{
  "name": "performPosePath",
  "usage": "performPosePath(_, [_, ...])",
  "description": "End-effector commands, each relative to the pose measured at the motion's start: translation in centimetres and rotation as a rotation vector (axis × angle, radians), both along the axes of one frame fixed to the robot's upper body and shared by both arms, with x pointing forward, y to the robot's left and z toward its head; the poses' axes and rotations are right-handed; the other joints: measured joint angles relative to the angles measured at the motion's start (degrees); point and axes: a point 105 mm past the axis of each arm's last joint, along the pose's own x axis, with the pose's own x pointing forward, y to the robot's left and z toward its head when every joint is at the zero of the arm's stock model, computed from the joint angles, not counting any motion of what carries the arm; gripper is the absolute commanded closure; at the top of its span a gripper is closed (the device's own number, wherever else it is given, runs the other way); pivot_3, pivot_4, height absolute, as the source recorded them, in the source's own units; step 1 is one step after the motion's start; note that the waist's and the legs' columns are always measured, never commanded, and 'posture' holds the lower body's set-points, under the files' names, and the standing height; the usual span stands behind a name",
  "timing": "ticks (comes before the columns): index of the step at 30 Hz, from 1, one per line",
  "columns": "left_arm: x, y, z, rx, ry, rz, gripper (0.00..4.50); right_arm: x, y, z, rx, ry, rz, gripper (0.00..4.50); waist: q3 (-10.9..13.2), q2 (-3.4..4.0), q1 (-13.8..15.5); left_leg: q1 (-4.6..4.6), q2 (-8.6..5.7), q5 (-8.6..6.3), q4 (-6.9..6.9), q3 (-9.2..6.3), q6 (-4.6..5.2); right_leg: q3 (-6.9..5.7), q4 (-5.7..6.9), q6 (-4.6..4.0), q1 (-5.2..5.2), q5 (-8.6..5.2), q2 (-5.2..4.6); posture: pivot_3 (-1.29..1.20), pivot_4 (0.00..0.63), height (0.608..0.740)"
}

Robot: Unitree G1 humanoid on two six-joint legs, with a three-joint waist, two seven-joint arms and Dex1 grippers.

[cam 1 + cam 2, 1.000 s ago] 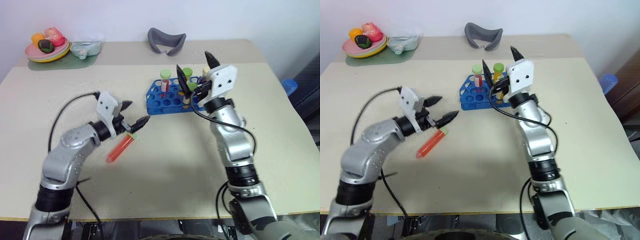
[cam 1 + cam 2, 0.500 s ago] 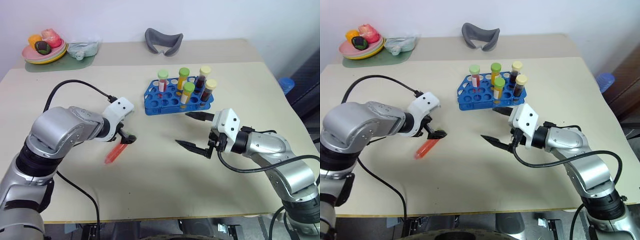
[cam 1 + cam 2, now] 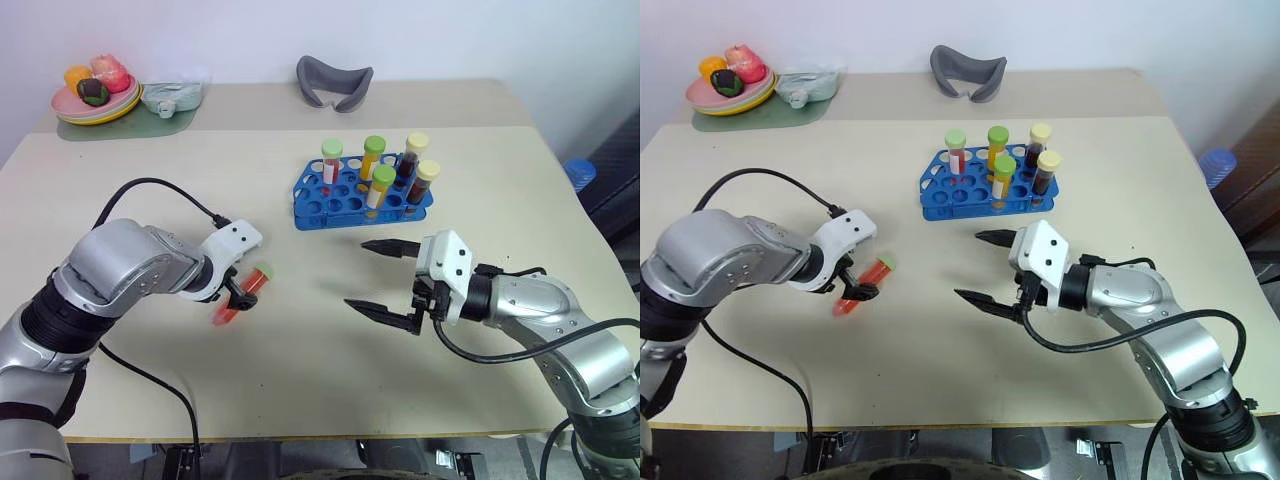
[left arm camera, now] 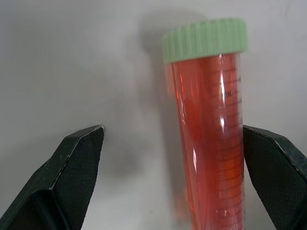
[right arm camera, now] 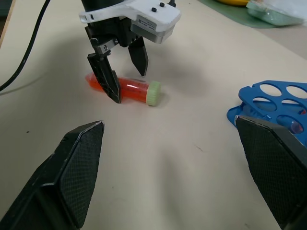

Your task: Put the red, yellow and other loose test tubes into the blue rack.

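The left gripper is ready to close on the red test tube [image 4: 211, 139] now: the gripper's fingers reach down beside the tube, so they would hold the tube if they closed now.
A red test tube [image 3: 240, 294] with a green cap lies flat on the table, left of centre. My left gripper [image 3: 241, 297] points down over it, open, one finger on each side of the tube [image 4: 211, 139]. The right wrist view shows the same straddle, left gripper [image 5: 128, 86] around the tube [image 5: 132, 90]. The blue rack [image 3: 312, 216] stands beyond the middle with several capped tubes upright in it, among them a yellow test tube [image 3: 371, 158]. My right gripper [image 3: 358, 276] hovers open and empty in front of the rack, pointing left toward the red tube.
A plate of toy fruit [image 3: 97, 92] on a green mat and a pale green packet [image 3: 172, 97] sit at the far left corner. A grey curved piece [image 3: 333, 80] lies at the far edge. A black cable [image 3: 150, 188] loops from my left wrist.
My left gripper tipped downward and sank over the red tube, which stays on the table. My right gripper drew back from the rack and came down low, still open.
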Motion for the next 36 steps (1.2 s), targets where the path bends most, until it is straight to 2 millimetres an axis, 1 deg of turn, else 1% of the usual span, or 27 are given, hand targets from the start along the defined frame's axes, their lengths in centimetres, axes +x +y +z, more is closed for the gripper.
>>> performPosePath(1, [-0.1, 0.7, 0.0, 0.031, 0.007, 0.016, 0.0, -0.4, 0.6, 0.8, 0.014, -0.045, 0.023, 0.04, 0.0, 0.0, 0.0, 0.0, 0.0, 0.0, 0.0, 0.0, 0.0, 0.0, 0.0, 0.0, 0.0, 0.0, 0.0, 0.0, 0.15, 0.74])
performPosePath(2, [-0.1, 0.8, 0.0, 0.032, 0.008, 0.019, 0.0, -0.4, 0.6, 0.8, 0.014, -0.047, 0.023, 0.04, 0.0, 0.0, 0.0, 0.0, 0.0, 0.0, 0.0, 0.0, 0.0, 0.0, 0.0, 0.0, 0.0, 0.0, 0.0, 0.0, 0.15, 0.74])
performPosePath(5, [0.0, 0.8, 0.0, 0.031, 0.004, 0.028, 0.8, -0.4, 0.7, 0.8, 0.016, -0.048, 0.025, 0.0, 0.0, 0.0, 0.0, 0.0, 0.0, 0.0, 0.0, 0.0, 0.0, 0.0, 0.0, 0.0, 0.0, 0.0, 0.0, 0.0, 0.15, 0.74])
performPosePath(7, [0.2, 0.9, 0.1, 0.032, -0.003, 0.035, 1.63, -0.4, 0.8, 0.8, 0.017, -0.049, 0.027, 0.0, 0.0, 0.0, 0.1, 0.0, 0.0, 0.0, 0.01, 0.0, 0.0, 0.0, 0.0, 0.0, 0.0, 0.0, 0.0, 0.0, 0.15, 0.74])
performPosePath(9, [0.3, 0.9, 0.2, 0.03, -0.006, 0.037, 2.7, -0.4, 0.9, 0.8, 0.017, -0.051, 0.029, 0.0, 0.0, 0.0, 0.1, 0.0, 0.0, 0.0, 0.02, 0.0, 0.0, 0.0, 0.01, 0.0, 0.0, 0.0, 0.0, 0.0, 0.15, 0.74])
performPosePath(11, [0.3, 0.9, 0.3, 0.029, -0.013, 0.039, 3.62, -0.4, 1.0, 0.7, 0.017, -0.052, 0.03, 0.0, 0.0, 0.0, 0.1, 0.0, 0.0, 0.0, 0.02, 0.0, 0.0, 0.0, 0.02, 0.0, 0.0, 0.0, 0.0, 0.0, 0.15, 0.74])
performPosePath(12, [0.5, 0.9, 0.4, 0.029, -0.021, 0.045, 3.73, -0.4, 1.1, 0.7, 0.017, -0.052, 0.031, 0.0, 0.0, 0.0, 0.1, 0.0, 0.0, 0.0, 0.03, 0.0, 0.0, 0.0, 0.01, 0.0, 0.0, 0.0, 0.0, 0.0, 0.15, 0.74])
performPosePath(16, [1.0, 1.0, 0.8, 0.025, -0.051, 0.066, 3.73, -0.4, 1.1, 0.7, 0.014, -0.054, 0.031, 0.0, 0.0, 0.01, 0.3, 0.01, 0.0, 0.0, 0.04, 0.0, 0.0, 0.0, 0.03, 0.0, 0.0, 0.0, 0.0, 0.0, 0.15, 0.74])
performPosePath(18, [1.7, 1.1, 1.7, 0.018, -0.102, 0.087, 3.73, -0.4, 1.0, 0.8, 0.012, -0.056, 0.028, 0.0, 0.0, 0.01, 0.4, 0.01, 0.0, 0.0, 0.06, 0.01, 0.0, 0.0, 0.05, 0.0, 0.0, 0.0, 0.0, 0.0, 0.15, 0.74])
performPosePath(19, [2.3, 0.8, 2.5, -0.009, -0.158, 0.091, 3.73, -0.3, 1.0, 0.8, 0.011, -0.057, 0.024, 0.0, 0.0, 0.01, 0.6, 0.01, 0.0, 0.0, 0.07, 0.01, 0.0, 0.0, 0.05, 0.0, 0.0, 0.0, 0.0, 0.0, 0.15, 0.74])
performPosePath(20, [3.1, 0.0, 3.9, -0.082, -0.244, 0.082, 3.73, -0.2, 0.8, 0.8, 0.013, -0.058, 0.014, 0.0, 0.0, 0.0, 0.6, 0.0, 0.0, 0.0, 0.09, 0.0, 0.0, -0.01, 0.05, 0.0, 0.0, 0.0, 0.0, 0.0, 0.15, 0.74])
performPosePath(22, [4.8, -2.0, 8.5, -0.287, -0.531, 0.026, 3.73, 0.2, 0.3, 0.9, 0.033, -0.055, -0.029, 0.0, 0.0, -0.03, 0.8, -0.08, 0.0, 0.0, 0.16, -0.01, 0.0, -0.04, 0.03, 0.0, 0.0, 0.0, -0.01, 0.0, 0.15, 0.74])
performPosePath(23, [5.2, -2.9, 10.8, -0.388, -0.681, -0.016, 3.73, 0.5, 0.0, 1.0, 0.05, -0.051, -0.059, 0.0, 0.0, -0.03, 0.9, -0.13, 0.0, 0.0, 0.22, -0.01, 0.0, -0.06, 0.01, 0.0, -0.01, 0.0, -0.02, 0.0, 0.15, 0.74])
performPosePath(24, [5.2, -3.4, 12.4, -0.444, -0.804, -0.056, 3.73, 0.8, -0.3, 0.9, 0.067, -0.044, -0.091, 0.0, 0.0, -0.03, 1.0, -0.16, 0.0, 0.0, 0.26, -0.01, -0.01, -0.07, -0.01, 0.0, -0.01, 0.0, -0.04, 0.0, 0.15, 0.74])
performPosePath(25, [5.2, -3.8, 13.2, -0.453, -0.904, -0.091, 3.73, 1.1, -0.6, 0.8, 0.08, -0.039, -0.125, 0.0, 0.0, -0.04, 1.0, -0.19, 0.0, 0.13, 0.29, 0.0, -0.25, -0.08, -0.03, 0.0, -0.01, 0.0, -0.06, 0.0, 0.15, 0.74])
performPosePath(26, [5.2, -4.2, 13.6, -0.461, -0.975, -0.114, 3.73, 1.3, -0.9, 0.6, 0.089, -0.034, -0.154, 0.0, 0.0, -0.02, 1.0, -0.19, 0.0, 0.14, 0.28, 0.02, -0.26, -0.07, -0.07, 0.0, -0.01, 0.01, -0.07, 0.0, 0.15, 0.74])
performPosePath(27, [5.2, -5.0, 13.6, -0.531, -1.002, -0.126, 3.73, 1.6, -1.2, 0.4, 0.108, -0.027, -0.192, 0.0, 0.0, -0.01, 0.9, -0.17, 0.0, 0.14, 0.26, 0.05, -0.26, -0.05, -0.09, 0.0, -0.01, 0.01, -0.08, 0.0, 0.15, 0.74])
performPosePath(29, [5.1, -7.3, 13.3, -0.675, -1.022, -0.17, 3.73, 2.1, -1.8, -0.1, 0.142, -0.011, -0.264, 0.0, -0.1, 0.02, 1.1, -0.15, 0.0, 0.14, 0.25, 0.06, -0.26, -0.06, -0.09, 0.0, 0.03, 0.01, -0.08, 0.0, 0.15, 0.74])
performPosePath(31, [5.2, -9.4, 12.7, -0.767, -1.073, -0.201, 3.73, 2.5, -2.2, -0.6, 0.176, 0.004, -0.325, 0.0, -0.1, 0.0, 1.2, -0.13, -0.01, 0.13, 0.35, 0.06, -0.25, -0.07, -0.08, 0.01, 0.12, 0.01, -0.07, 0.0, 0.15, 0.74])
performPosePath(33, [6.0, -11.1, 11.8, -0.797, -1.13, -0.205, 3.73, 2.9, -2.3, -1.2, 0.196, 0.014, -0.377, 0.0, -0.1, 0.0, 1.6, -0.14, -0.02, 0.06, 0.54, 0.07, -0.12, -0.07, -0.09, 0.02, 0.22, 0.02, -0.07, 0.0, 0.15, 0.74])
performPosePath(34, [6.4, -11.8, 11.5, -0.834, -1.143, -0.188, 3.73, 3.0, -2.4, -1.5, 0.197, 0.018, -0.402, 0.0, -0.1, 0.0, 1.6, -0.14, -0.02, -0.07, 0.6, 0.07, 0.1, -0.08, -0.09, 0.02, 0.24, 0.02, -0.07, 0.0, 0.15, 0.74])
performPosePath(36, [7.2, -13.1, 10.8, -0.844, -1.179, -0.175, 3.73, 3.3, -2.5, -1.9, 0.203, 0.022, -0.443, 0.0, -0.1, 0.01, 1.6, -0.13, -0.02, -0.21, 0.72, 0.1, 0.36, -0.05, -0.08, 0.03, 0.26, 0.02, -0.05, 0.0, 0.15, 0.74])
